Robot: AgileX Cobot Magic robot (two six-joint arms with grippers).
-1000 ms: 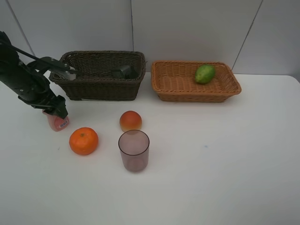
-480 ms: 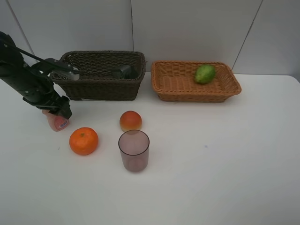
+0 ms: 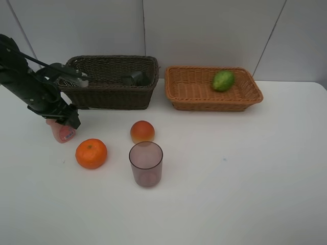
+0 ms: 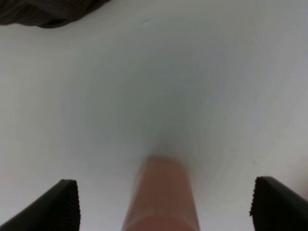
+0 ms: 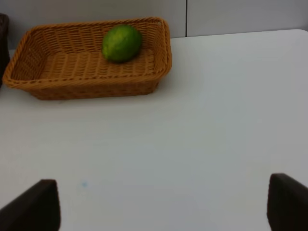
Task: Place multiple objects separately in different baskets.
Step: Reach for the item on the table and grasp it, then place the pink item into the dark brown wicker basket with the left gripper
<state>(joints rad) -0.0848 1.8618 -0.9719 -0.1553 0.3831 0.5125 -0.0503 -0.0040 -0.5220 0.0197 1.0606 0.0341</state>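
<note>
My left gripper closes on the pink bottle (image 3: 64, 134) now, since the fingers stand on both sides of the bottle and closing now would catch it.
The pink bottle (image 3: 64, 134) stands at the table's left, and my left gripper (image 3: 62, 125) hangs over its top. In the left wrist view the bottle (image 4: 162, 185) rises between the wide-apart fingertips (image 4: 64, 204), with a gap on each side, so the left gripper (image 4: 168, 204) is open. An orange (image 3: 91, 153), a red-orange peach-like fruit (image 3: 142, 131) and a purplish cup (image 3: 146, 163) stand mid-table. The dark basket (image 3: 110, 97) holds a dark grey pump bottle (image 3: 135, 78). The tan basket (image 3: 214, 104) holds the green fruit (image 3: 223, 80). My right gripper (image 5: 161, 204) is open over bare table.
In the right wrist view the tan basket (image 5: 86, 89) with the green fruit (image 5: 121, 43) lies beyond the gripper. Grey wall panels stand right behind both baskets. White tabletop stretches across the front and right.
My left arm has shifted slightly to the right over the pink bottle. The objects, the baskets and the right gripper's opening are unchanged.
</note>
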